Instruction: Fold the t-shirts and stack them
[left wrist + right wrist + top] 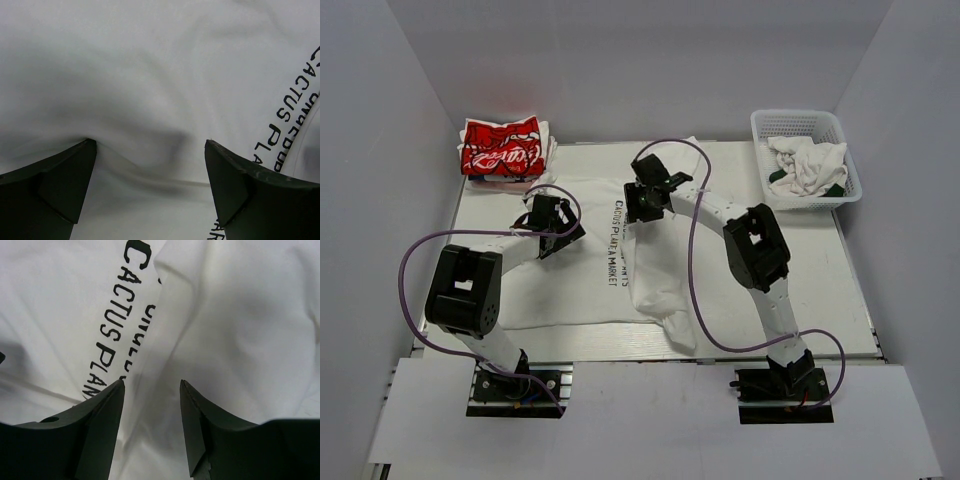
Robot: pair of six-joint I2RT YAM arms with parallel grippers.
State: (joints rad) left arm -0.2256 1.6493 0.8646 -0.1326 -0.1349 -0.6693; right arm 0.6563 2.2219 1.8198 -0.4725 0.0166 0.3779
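Observation:
The white t-shirt's flap should be opened flat for folding, so I should pinch it with my right gripper by its folded-over edge beside the lettering.
A large white t-shirt (590, 290) lies spread across the table, with dark lettering (617, 245) running down its middle. Its right part is folded over into a flap (660, 270). A folded red t-shirt (500, 148) with white script sits at the back left. My left gripper (555, 215) hovers wide open over the shirt's upper left, and a soft wrinkle of white cloth (150, 175) lies below its jaws (150, 141). My right gripper (642, 200) is open above the flap's edge beside the lettering (112, 335), nothing pinched between its fingertips (152, 381).
A white plastic basket (805, 122) at the back right holds crumpled white and green cloth (805, 165). The red shirt rests on folded white cloth (548, 140). White walls close in the left, right and back. Purple cables loop from both arms.

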